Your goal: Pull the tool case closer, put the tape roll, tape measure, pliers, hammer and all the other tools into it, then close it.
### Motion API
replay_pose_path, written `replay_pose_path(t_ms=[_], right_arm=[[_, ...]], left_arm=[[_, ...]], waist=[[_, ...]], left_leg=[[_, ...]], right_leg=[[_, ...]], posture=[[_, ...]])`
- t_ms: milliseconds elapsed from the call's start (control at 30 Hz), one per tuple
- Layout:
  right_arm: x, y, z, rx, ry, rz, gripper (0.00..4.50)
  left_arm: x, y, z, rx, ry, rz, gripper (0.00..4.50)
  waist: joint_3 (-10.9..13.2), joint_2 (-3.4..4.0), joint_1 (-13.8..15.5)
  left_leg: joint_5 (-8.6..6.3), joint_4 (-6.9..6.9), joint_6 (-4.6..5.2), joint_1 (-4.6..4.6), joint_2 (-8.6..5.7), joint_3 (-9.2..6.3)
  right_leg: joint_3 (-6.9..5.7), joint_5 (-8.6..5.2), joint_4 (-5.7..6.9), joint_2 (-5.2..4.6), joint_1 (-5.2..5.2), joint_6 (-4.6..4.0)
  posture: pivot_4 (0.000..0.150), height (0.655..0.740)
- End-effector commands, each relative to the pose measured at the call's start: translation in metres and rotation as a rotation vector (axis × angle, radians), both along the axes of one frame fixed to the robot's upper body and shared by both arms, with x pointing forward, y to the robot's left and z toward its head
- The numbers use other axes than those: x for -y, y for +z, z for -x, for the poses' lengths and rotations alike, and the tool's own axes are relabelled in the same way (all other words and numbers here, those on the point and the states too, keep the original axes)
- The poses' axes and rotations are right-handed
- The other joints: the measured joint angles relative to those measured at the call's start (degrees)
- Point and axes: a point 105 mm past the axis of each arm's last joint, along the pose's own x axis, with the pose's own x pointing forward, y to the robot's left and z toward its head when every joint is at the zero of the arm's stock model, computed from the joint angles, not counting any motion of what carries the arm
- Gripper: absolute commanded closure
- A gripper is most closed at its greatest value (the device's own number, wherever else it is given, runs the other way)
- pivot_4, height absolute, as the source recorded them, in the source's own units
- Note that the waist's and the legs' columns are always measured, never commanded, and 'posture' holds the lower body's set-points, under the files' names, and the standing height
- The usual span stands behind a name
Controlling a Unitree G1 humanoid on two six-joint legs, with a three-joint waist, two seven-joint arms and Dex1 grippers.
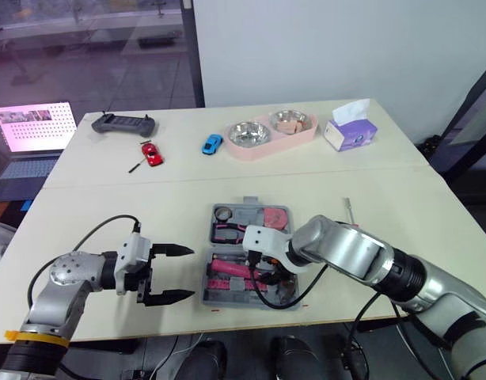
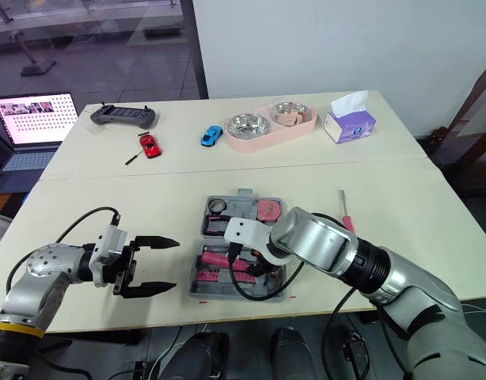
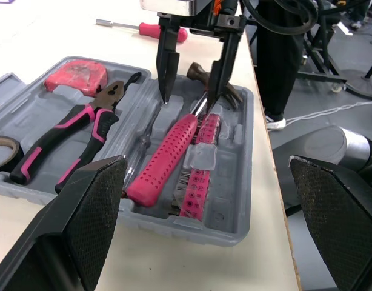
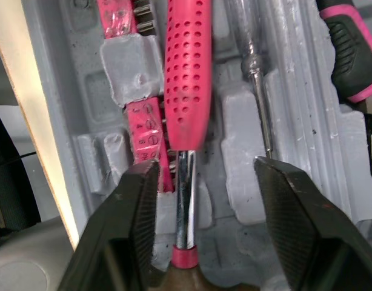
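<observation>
The right gripper grabs the hammer by its metal handle [image 4: 185, 203] next, to settle the hammer [image 4: 183, 79] into the tool case so that the case closes.
The grey tool case [image 1: 208, 294] lies open near the table's front edge. In it are the tape roll [image 1: 223, 212], the pink tape measure [image 1: 276, 215], the pliers [image 3: 77, 130] and the pink-handled hammer [image 4: 183, 79]. A clear-handled screwdriver [image 4: 252, 60] and a pink bit strip [image 3: 198, 170] lie beside the hammer. My right gripper [image 4: 204, 173] is open just above the case, its fingers straddling the hammer's metal shaft. My left gripper [image 1: 173, 275] is open and empty, a little left of the case. A red-handled screwdriver [image 2: 344, 214] lies on the table to the right of the case.
At the back of the table stand a pink double bowl tray [image 1: 271, 134], a purple tissue box [image 1: 350, 131], a blue toy car [image 1: 213, 144], a red toy car [image 1: 152, 153] and a dark controller [image 1: 124, 124]. A laptop [image 1: 33, 131] sits beyond the left edge.
</observation>
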Motion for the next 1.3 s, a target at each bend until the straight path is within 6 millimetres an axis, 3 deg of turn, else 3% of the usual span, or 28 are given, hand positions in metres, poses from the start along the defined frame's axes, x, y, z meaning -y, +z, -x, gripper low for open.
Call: replay_pose_path(t_ms=[33, 367, 733, 1100, 1300], right_arm=[[-0.007, 0.02, -0.007, 0.054, 0.009, -0.066, 1.85], [0.001, 0.025, 0.002, 0.052, 0.021, -0.074, 1.85], [0.035, -0.006, 0.012, 0.022, -0.062, -0.005, 1.85], [0.029, -0.008, 0.009, 0.038, -0.055, -0.032, 1.85], [0.026, -0.004, 0.01, 0.039, -0.044, -0.045, 4.46]], left_arm=[[-0.002, 0.01, -0.001, 0.034, -0.002, 0.001, 0.0], [-0.002, 0.01, -0.001, 0.035, 0.003, 0.003, 0.0], [0.0, 0.009, -0.001, 0.031, -0.001, 0.007, 0.0], [-0.001, 0.009, 0.0, 0.029, 0.0, 0.005, 0.0], [-0.001, 0.009, 0.0, 0.028, 0.002, 0.006, 0.0]], waist=[[0.0, 0.0, 0.0], [0.0, 0.0, 0.0], [0.0, -0.02, 0.1], [0.0, -0.04, 0.1], [0.0, -0.05, 0.2]], left_leg=[[0.0, 0.0, 0.0, 0.0, 0.0, 0.0], [0.0, 0.0, 0.0, 0.0, 0.0, 0.0], [0.0, 0.01, 0.0, 0.0, 0.01, 0.0], [0.0, 0.04, 0.0, 0.02, 0.0, 0.0], [0.0, 0.04, 0.0, 0.02, 0.0, 0.0]], right_leg=[[0.0, 0.0, 0.0, 0.0, 0.0, 0.0], [0.0, 0.0, 0.01, 0.0, 0.0, 0.0], [0.0, 0.0, 0.01, 0.0, 0.02, 0.0], [-0.01, 0.0, 0.01, 0.0, 0.06, 0.0], [-0.01, 0.0, 0.0, -0.01, 0.07, 0.0]], posture=[[0.15, 0.737], [0.15, 0.737], [0.15, 0.737], [0.15, 0.737], [0.15, 0.737]])
